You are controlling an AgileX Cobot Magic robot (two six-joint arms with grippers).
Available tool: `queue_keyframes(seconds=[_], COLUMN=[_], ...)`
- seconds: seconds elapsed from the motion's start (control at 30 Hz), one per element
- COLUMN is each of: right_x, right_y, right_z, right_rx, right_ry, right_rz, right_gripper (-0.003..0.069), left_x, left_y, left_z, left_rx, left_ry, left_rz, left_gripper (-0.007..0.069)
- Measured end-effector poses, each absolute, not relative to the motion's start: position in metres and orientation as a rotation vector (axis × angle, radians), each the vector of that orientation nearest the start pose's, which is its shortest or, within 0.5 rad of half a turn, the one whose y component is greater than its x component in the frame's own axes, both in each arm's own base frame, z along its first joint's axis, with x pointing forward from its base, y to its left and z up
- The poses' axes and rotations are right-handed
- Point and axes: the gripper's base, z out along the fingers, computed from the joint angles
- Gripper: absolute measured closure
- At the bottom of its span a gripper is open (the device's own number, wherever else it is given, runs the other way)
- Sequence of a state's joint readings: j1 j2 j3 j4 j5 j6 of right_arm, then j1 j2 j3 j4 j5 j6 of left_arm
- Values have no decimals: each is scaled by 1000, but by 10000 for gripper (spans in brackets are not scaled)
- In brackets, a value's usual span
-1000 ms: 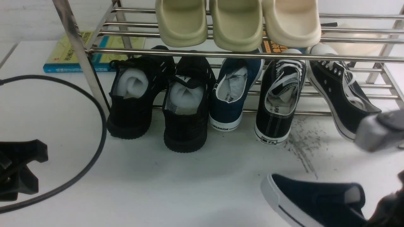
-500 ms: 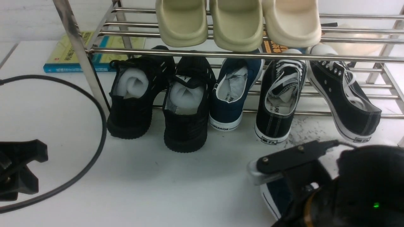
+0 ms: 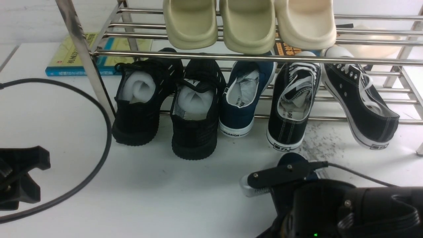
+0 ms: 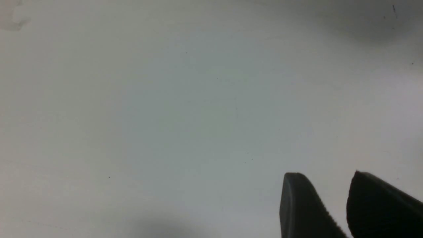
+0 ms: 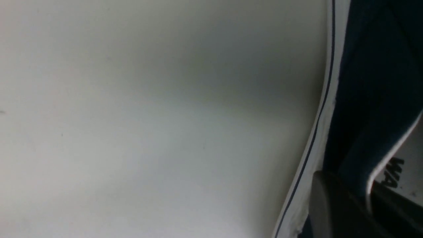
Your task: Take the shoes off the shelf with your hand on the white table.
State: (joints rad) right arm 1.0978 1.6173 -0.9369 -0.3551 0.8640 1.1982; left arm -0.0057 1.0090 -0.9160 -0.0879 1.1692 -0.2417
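Observation:
My left gripper needs to pinch the navy shoe's opposite side near its heel (image 3: 256,94) next, because a black mesh sneaker (image 3: 197,115) crowds one side of that navy shoe on the shelf.
One navy-blue shoe (image 3: 243,96) stands heel-out on the shelf's (image 3: 231,57) lower tier, between black sneakers. The other navy shoe (image 5: 363,82) lies on the white table (image 3: 165,191) at the front right. In the front view my right arm (image 3: 347,211) hides nearly all of it. My right gripper (image 5: 347,180) straddles its side wall, one finger outside by the white sole, one inside, closed on the cloth. My left gripper (image 4: 326,173) hovers open over bare table, at the left edge in the front view (image 3: 19,175).
Two black mesh sneakers (image 3: 195,109) and two black lace-up sneakers (image 3: 290,102) share the lower tier. Beige slippers (image 3: 248,26) sit on the upper bars. A book (image 3: 71,59) lies behind the left leg, a black cable (image 3: 99,109) loops across the left, and scuff streaks (image 3: 317,145) mark the table.
My right arm has swung in from the right and dropped over the navy shoe on the table, then shifted left, hiding the shoe in the front view. The left arm is still.

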Motion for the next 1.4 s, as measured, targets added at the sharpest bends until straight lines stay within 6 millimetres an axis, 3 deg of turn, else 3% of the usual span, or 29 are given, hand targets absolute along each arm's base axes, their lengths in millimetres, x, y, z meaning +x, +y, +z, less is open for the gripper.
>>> queue_keyframes(seconds=[0.1,0.3,0.37,0.4,0.53,0.63,0.77,0.93,1.0,1.13,1.17,1.2,1.23,1.4], right_x=[152,156,155,155,151,147,138,131,127,119,115,114,111,102], right_y=[242,240,241,240,232,221,198,164,151,132,123,121,115,97], right_z=[195,205,220,223,276,303,338,374,385,399,405,406,409,420], right_rx=[-162,-185,-241,-244,-370,-439,-473,-380,-343,-305,-286,-283,-273,-243], right_ry=[2820,2808,2801,2799,2738,2699,2616,2460,2410,2357,2333,2329,2315,2270], right_rz=[-27,-50,-41,-40,21,28,60,116,135,178,206,214,229,291], right_gripper=[533,260,182,177,134,172,328,559,615,657,657,657,657,631], left_x=[168,168,168,168,168,170,181,201,209,217,223,223,225,243], left_y=[-8,-8,-8,-9,-10,-13,-20,-32,-42,-75,-102,-107,-125,-186], left_z=[319,319,319,319,320,326,345,364,366,362,357,358,354,348], left_rx=[-344,-343,-343,-343,-349,-353,-304,-196,-111,48,133,148,187,302], left_ry=[2731,2731,2731,2731,2730,2715,2680,2675,2682,2695,2700,2695,2706,2682], left_rz=[-187,-187,-189,-190,-219,-269,-372,-518,-553,-603,-615,-614,-605,-418], left_gripper=[383,383,383,383,383,383,383,370,362,352,346,344,338,276])
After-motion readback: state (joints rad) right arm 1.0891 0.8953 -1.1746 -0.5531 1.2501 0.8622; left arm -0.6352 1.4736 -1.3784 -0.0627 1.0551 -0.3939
